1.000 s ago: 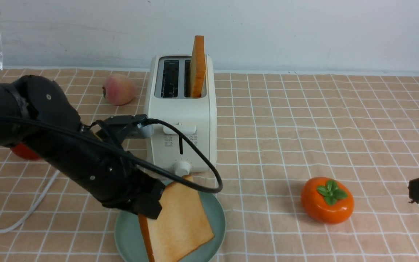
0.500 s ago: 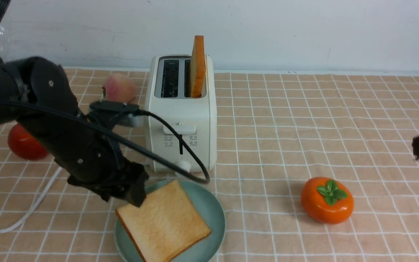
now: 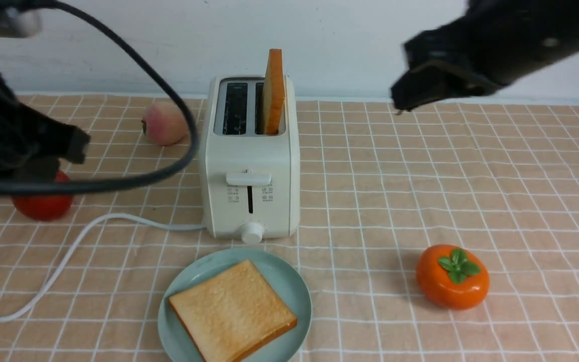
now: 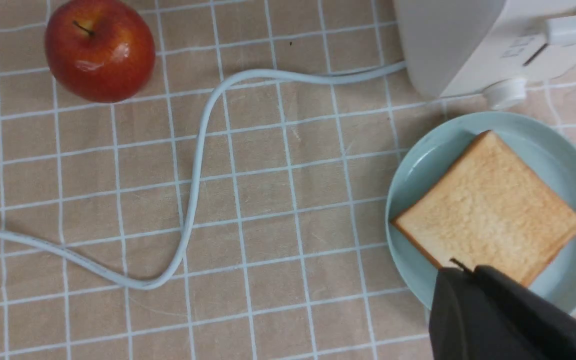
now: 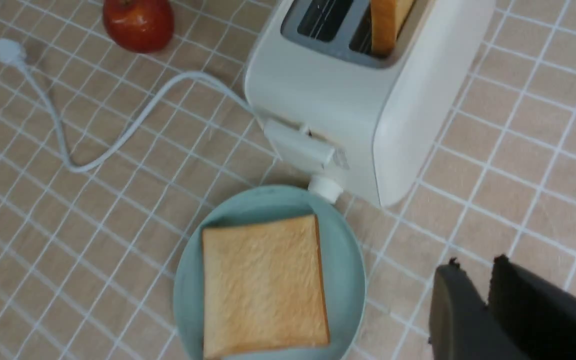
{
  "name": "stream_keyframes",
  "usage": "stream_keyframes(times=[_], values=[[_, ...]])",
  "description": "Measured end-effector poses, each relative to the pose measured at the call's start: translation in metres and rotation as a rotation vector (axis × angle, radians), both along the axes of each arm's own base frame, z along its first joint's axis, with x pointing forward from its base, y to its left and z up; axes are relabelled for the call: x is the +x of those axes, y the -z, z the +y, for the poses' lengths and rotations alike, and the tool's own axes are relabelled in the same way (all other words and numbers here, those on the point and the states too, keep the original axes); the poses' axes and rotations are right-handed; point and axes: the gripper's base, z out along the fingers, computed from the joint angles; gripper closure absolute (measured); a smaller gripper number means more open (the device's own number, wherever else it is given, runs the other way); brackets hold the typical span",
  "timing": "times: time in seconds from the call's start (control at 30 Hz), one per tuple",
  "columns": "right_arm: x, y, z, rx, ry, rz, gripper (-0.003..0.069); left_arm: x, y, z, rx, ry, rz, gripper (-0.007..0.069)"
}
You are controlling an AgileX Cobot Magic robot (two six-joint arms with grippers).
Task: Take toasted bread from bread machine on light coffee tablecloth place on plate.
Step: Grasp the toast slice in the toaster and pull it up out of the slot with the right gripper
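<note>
My right gripper grabs the slice by its upper part (image 3: 274,67) next, to move the upright slice of toast onto the plate.
One slice of toasted bread (image 3: 232,311) lies flat on the pale blue-green plate (image 3: 284,274), just in front of the bread machine (image 3: 249,166). The second slice (image 3: 273,90) stands upright in the toaster's right slot. Both stand on the light coffee tablecloth (image 3: 420,176). My left gripper (image 3: 76,146) is shut and empty, raised at the far left; its wrist view shows its tips (image 4: 460,270) above the toast (image 4: 488,205) near the plate's edge (image 4: 418,165). My right gripper (image 3: 402,100) hangs high to the toaster's right, fingers slightly apart (image 5: 475,265), empty, looking down on toaster (image 5: 338,95) and plate (image 5: 338,240).
A peach (image 3: 165,123) lies left of the toaster. A red apple (image 3: 43,203) is at the far left. An orange persimmon (image 3: 452,275) sits front right. The white cord (image 3: 68,256) snakes over the cloth to the left. A wall closes the back.
My left gripper let go of the toast, which dropped flat onto the plate, and the arm drew back up and left. My right arm rose from the right edge toward the toaster.
</note>
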Motion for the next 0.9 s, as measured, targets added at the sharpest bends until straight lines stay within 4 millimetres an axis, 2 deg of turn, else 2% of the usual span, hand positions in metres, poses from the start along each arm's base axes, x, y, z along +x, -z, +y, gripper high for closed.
stream_keyframes(times=[0.03,0.07,0.1,0.13,0.17,0.2,0.23,0.27,0.4,0.43,0.47,0.57,0.6,0.63,0.67,0.7,0.73,0.8,0.9], values=[[0.003,0.001,0.001,0.001,0.001,-0.001,0.0524,-0.003,-0.001,0.001,-0.002,-0.001,-0.005,0.0638],[0.02,0.008,0.017,-0.012,0.022,-0.004,0.0472,-0.025,-0.002,0.006,-0.02,0.001,-0.034,0.0638],[0.025,0.01,0.021,-0.014,0.027,-0.004,0.0456,-0.03,-0.001,0.007,-0.024,0.001,-0.04,0.0638],[0.04,0.017,0.032,-0.022,0.047,-0.005,0.0399,-0.051,0.003,0.012,-0.045,-0.004,-0.061,0.0638],[0.049,0.018,0.038,-0.012,0.061,-0.011,0.0355,-0.062,0.004,0.015,-0.057,-0.009,-0.082,0.0638],[0.064,0.028,0.047,-0.004,0.076,-0.008,0.0302,-0.079,0.011,0.02,-0.077,-0.023,-0.105,0.0638],[0.074,0.034,0.052,0.007,0.085,-0.013,0.026,-0.088,0.019,0.022,-0.088,-0.033,-0.109,0.0638],[0.074,0.031,0.052,0.013,0.086,-0.021,0.0251,-0.091,0.017,0.023,-0.095,-0.036,-0.12,0.0638],[0.111,0.059,0.076,0.084,0.099,-0.023,0.0115,-0.135,0.051,0.035,-0.149,-0.071,-0.172,0.0638],[0.114,0.062,0.078,0.091,0.1,-0.026,0.0109,-0.138,0.052,0.036,-0.154,-0.072,-0.18,0.0638],[0.123,0.073,0.083,0.098,0.099,-0.023,0.0098,-0.145,0.063,0.037,-0.166,-0.076,-0.179,0.0638],[0.136,0.094,0.089,0.098,0.105,-0.026,0.0145,-0.161,0.078,0.04,-0.205,-0.087,-0.199,0.0638],[0.138,0.098,0.09,0.098,0.107,-0.025,0.0203,-0.165,0.081,0.041,-0.213,-0.089,-0.209,0.0638],[0.138,0.098,0.091,0.097,0.107,-0.024,0.0218,-0.167,0.081,0.042,-0.216,-0.089,-0.216,0.0638],[0.139,0.099,0.091,0.093,0.108,-0.029,0.0396,-0.173,0.085,0.043,-0.224,-0.09,-0.233,0.0638],[0.139,0.097,0.09,0.087,0.107,-0.035,0.0505,-0.174,0.086,0.044,-0.227,-0.09,-0.239,0.0638],[0.138,0.093,0.089,0.08,0.105,-0.042,0.0559,-0.176,0.086,0.044,-0.23,-0.089,-0.246,0.0638],[0.132,0.076,0.084,0.056,0.098,-0.065,0.0587,-0.178,0.086,0.045,-0.232,-0.09,-0.255,0.0638],[0.113,0.034,0.071,0.022,0.088,-0.121,0.0574,-0.177,0.086,0.045,-0.227,-0.093,-0.266,0.0638]])
